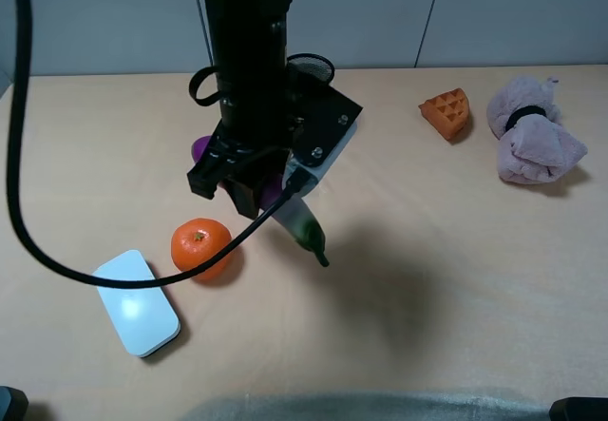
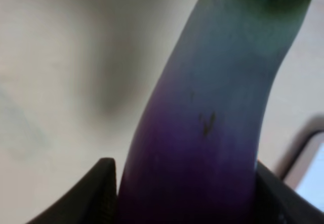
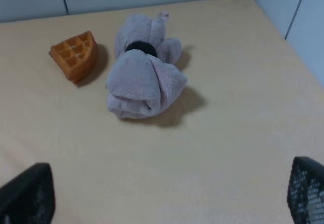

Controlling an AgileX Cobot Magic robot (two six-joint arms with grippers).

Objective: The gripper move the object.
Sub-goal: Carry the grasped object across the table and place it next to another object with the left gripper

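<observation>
The eggplant is still above the table, and its shadow is apart from it, so my left gripper should keep holding the eggplant and lower it about 8 cm first, then let go.
The object, a glossy purple eggplant, is gripped at its purple body by my left gripper, which is shut on it. It slants down, its pale green stem end pointing toward the table's front, and looks lifted clear of the tabletop. In the left wrist view the eggplant fills the picture between the two dark fingertips. My right gripper is open over bare table, nothing between its fingers, far from the eggplant.
An orange lies just left of the eggplant's tip, and a white flat device lies in front of it. At the far right lie a waffle toy and a bundled pink cloth.
</observation>
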